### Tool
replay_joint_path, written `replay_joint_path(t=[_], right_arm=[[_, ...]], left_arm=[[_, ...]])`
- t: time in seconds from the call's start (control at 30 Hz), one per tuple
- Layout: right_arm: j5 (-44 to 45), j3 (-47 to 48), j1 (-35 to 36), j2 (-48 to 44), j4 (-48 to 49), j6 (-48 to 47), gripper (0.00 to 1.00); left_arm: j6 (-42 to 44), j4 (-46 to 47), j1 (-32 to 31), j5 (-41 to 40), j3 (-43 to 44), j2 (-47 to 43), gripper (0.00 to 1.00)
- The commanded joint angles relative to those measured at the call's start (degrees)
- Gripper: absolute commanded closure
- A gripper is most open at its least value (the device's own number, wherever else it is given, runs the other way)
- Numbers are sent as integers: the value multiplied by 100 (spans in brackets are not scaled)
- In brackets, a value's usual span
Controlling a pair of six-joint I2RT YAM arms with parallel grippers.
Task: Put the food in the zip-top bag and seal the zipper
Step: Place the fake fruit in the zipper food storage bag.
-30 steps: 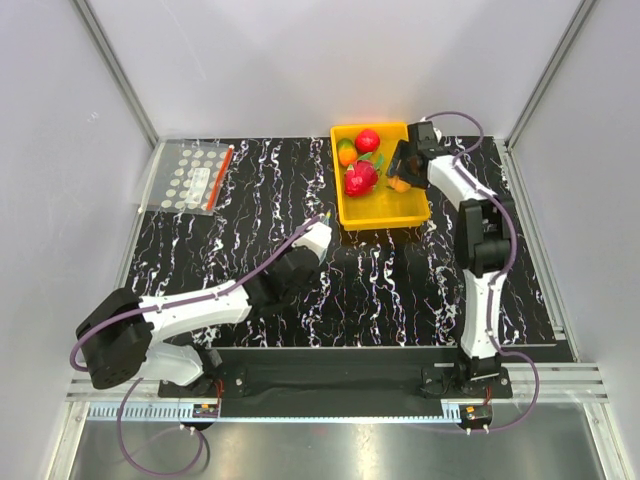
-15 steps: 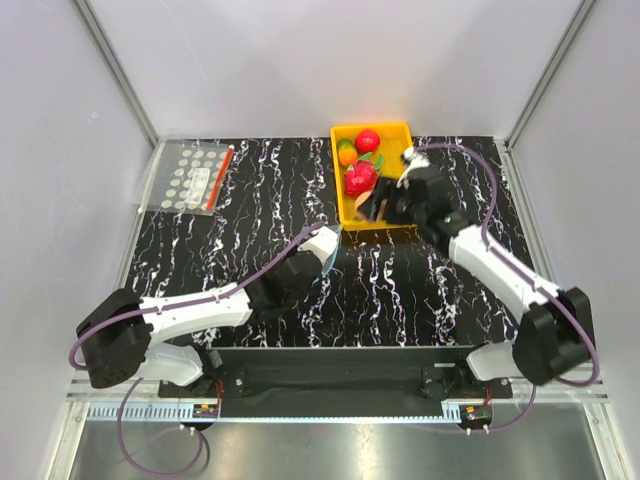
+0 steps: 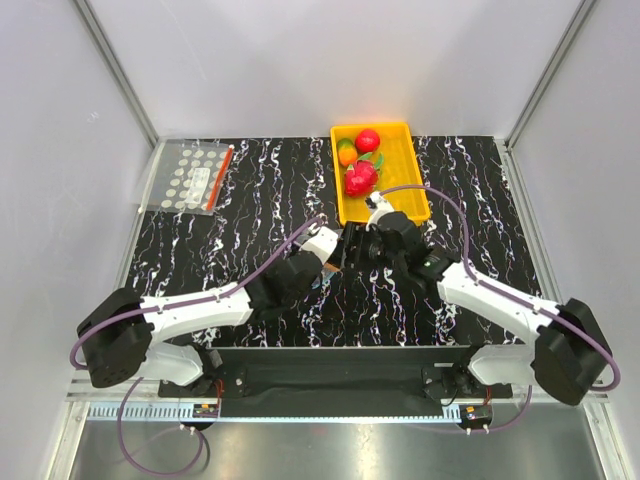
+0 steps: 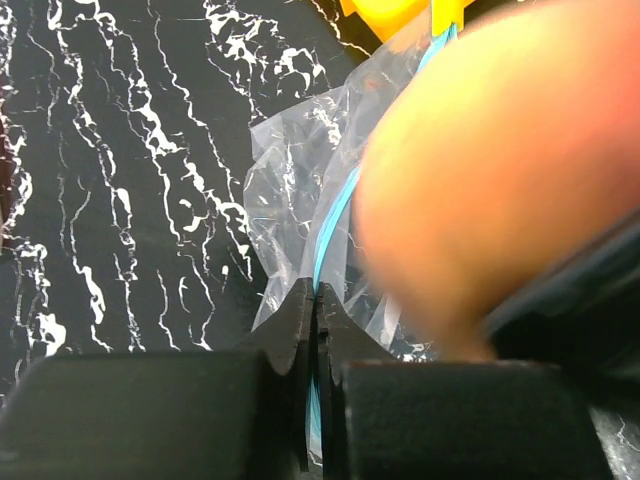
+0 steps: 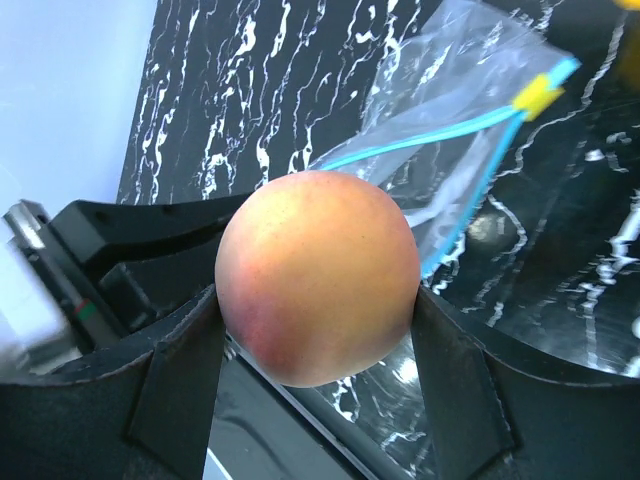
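My right gripper should lower the fruit about 5 cm and move it about 2 cm outward, into the bag, before it lets go. The fruit is above and short of the bag's blue-edged opening, so it would end up outside if I opened now.
A peach-orange fruit (image 5: 318,275) sits between the fingers of my right gripper (image 5: 316,305), which is shut on it. It hangs well above the table, right beside the zip-top bag (image 5: 440,110). In the left wrist view the same fruit (image 4: 490,170) looms blurred at the bag's mouth. My left gripper (image 4: 316,296) is shut on the bag's pale blue zipper (image 4: 335,215) and holds the clear bag (image 4: 290,180) up off the table. From above, both grippers meet in front of the yellow tray, left (image 3: 333,262) and right (image 3: 350,250).
The yellow tray (image 3: 405,195) at the back holds a red apple (image 3: 367,139), an orange-and-green fruit (image 3: 347,154) and a red-pink piece (image 3: 360,178). A flat white-dotted bag with a red strip (image 3: 193,176) lies at the back left corner.
My right arm has swung from the tray toward the front left, carrying the peach-orange fruit to the bag. The left gripper shifted slightly toward me with the bag.
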Motion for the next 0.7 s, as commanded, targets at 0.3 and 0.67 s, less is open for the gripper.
replay_joint_path(t=[0.3,0.67], right_arm=[[605,85,216,908,738,827,43],[816,612,357,1489,605,1073,31]], left_arm=[[-553,151,312,569,100,-574,100],[-1115,80,471,1818,144,-1242,100]])
